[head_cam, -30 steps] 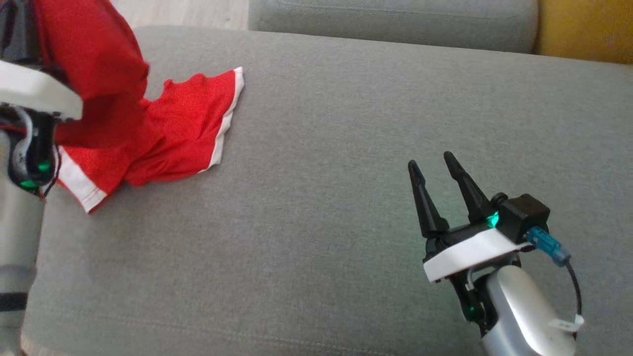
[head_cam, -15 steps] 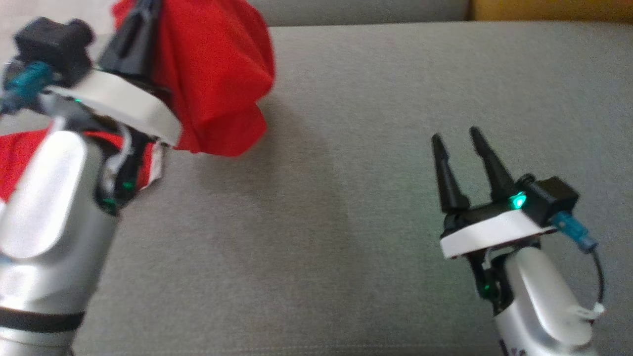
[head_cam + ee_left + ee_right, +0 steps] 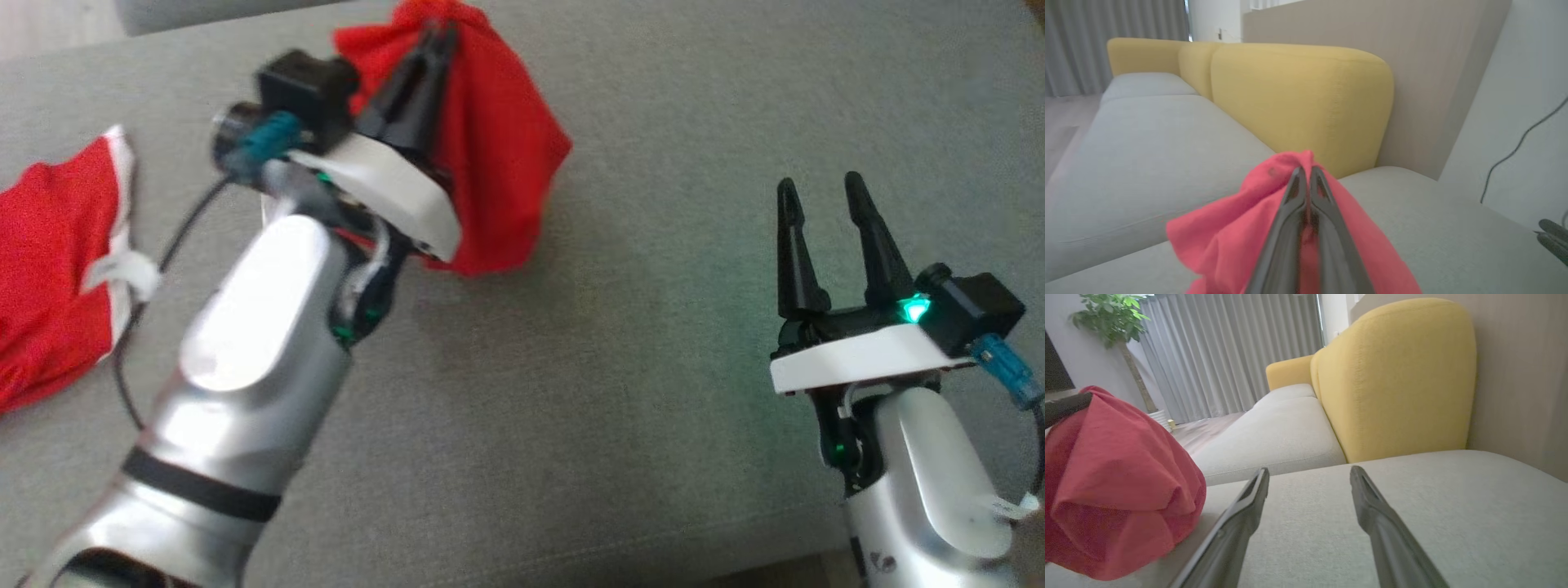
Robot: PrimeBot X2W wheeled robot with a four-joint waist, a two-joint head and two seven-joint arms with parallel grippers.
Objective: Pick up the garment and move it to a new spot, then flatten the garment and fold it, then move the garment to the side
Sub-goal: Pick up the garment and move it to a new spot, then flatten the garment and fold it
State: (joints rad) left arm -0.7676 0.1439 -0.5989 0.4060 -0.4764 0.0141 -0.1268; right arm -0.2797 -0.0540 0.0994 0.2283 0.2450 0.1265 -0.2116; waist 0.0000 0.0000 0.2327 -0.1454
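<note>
My right gripper grabs the red garment by its loose hanging corner (image 3: 556, 147) next, to stretch the bunched garment (image 3: 485, 118) out for flattening.
The red garment (image 3: 498, 163) with white trim hangs bunched from my left gripper (image 3: 437, 37), which is shut on its top fold above the grey sofa seat. Another red garment (image 3: 49, 253) lies flat at the left edge of the head view. In the left wrist view the closed fingers (image 3: 1294, 204) pinch the red garment (image 3: 1229, 237). My right gripper (image 3: 820, 192) stands open at the right, holding nothing, well apart from the cloth. The right wrist view shows its spread fingers (image 3: 1249, 506) and the hanging garment (image 3: 1114, 477) to the left.
The grey sofa seat (image 3: 620, 343) spreads under both arms. A yellow backrest (image 3: 1298, 94) rises behind it, with more grey cushion (image 3: 1278, 445) beyond. Curtains (image 3: 1229, 351), a potted plant (image 3: 1110, 318) and a wall cable (image 3: 1515, 151) stand in the background.
My left gripper has carried the bunched garment rightward, holding it off the seat. The head camera has shifted too. The right gripper stays open.
</note>
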